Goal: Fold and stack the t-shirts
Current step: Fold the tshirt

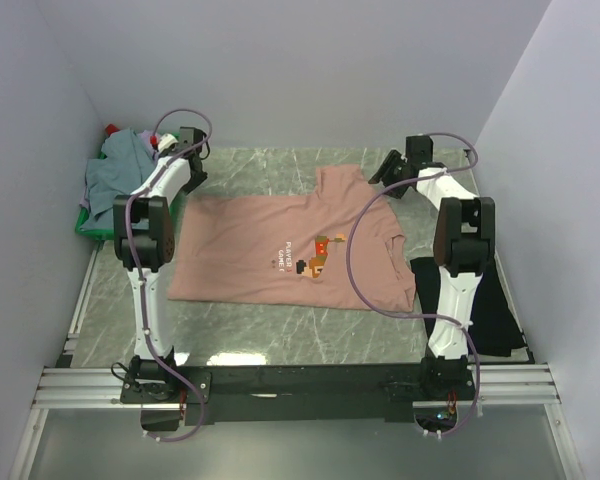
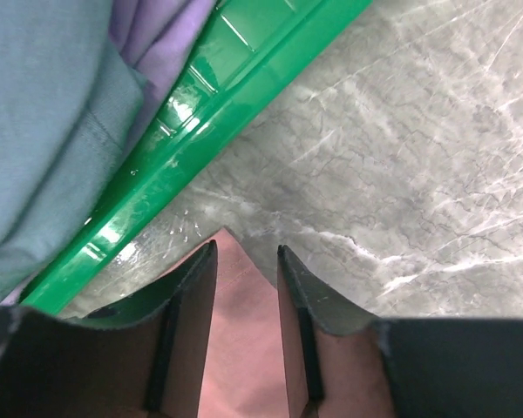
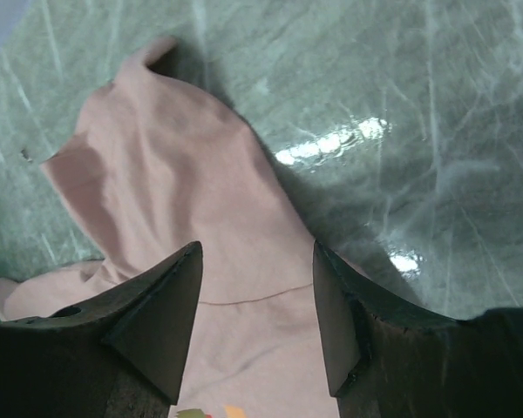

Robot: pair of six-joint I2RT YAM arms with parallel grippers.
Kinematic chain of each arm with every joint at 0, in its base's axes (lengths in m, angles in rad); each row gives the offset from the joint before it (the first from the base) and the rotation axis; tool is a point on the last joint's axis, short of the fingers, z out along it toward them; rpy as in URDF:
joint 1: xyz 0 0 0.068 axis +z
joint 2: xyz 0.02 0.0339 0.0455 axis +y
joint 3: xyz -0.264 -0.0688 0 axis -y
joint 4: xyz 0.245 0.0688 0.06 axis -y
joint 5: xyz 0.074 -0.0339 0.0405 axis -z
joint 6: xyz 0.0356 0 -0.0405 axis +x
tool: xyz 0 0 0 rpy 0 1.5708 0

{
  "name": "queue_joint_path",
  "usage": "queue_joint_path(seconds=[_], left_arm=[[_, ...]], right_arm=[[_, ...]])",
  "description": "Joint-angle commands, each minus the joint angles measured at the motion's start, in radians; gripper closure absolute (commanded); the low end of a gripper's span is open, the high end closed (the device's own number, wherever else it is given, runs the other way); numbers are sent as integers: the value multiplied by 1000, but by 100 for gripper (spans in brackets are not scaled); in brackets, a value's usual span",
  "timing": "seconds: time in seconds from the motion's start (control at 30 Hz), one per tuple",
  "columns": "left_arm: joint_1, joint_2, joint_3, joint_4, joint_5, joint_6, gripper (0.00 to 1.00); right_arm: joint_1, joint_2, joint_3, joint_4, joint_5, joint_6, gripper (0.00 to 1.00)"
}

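The far corner of the salmon-pink t-shirt (image 1: 280,250) beside the crate needs to be folded inward, so my left gripper should grab the t-shirt there next.
A salmon-pink t-shirt (image 1: 280,250) with a small pixel-figure print lies spread flat on the marble table. My left gripper (image 1: 193,160) hovers at its far-left corner. In the left wrist view the jaws (image 2: 247,252) stand a little apart, with the pink corner (image 2: 240,331) between them, and nothing is gripped. My right gripper (image 1: 388,170) is open over the far-right sleeve (image 3: 183,157), its jaws (image 3: 257,248) wide apart above the cloth. A black t-shirt (image 1: 485,300) lies at the right edge. Grey-blue (image 1: 115,170) and lavender (image 2: 161,35) shirts are in the crate.
A green plastic crate (image 1: 85,228) stands at the far left against the wall, and its rim (image 2: 209,113) is right beside my left gripper. White walls close in the table on the left, back and right. The arm bases stand on a rail at the near edge.
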Motion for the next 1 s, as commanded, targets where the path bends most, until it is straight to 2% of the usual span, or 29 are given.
queue_joint_path(seconds=[0.0, 0.97], left_arm=[[-1, -66, -16, -13, -33, 18, 60], [-28, 70, 62, -88, -50, -21, 63]], right_arm=[[-9, 21, 56, -35, 25, 5, 39], [-41, -46, -54, 32, -28, 5, 40]])
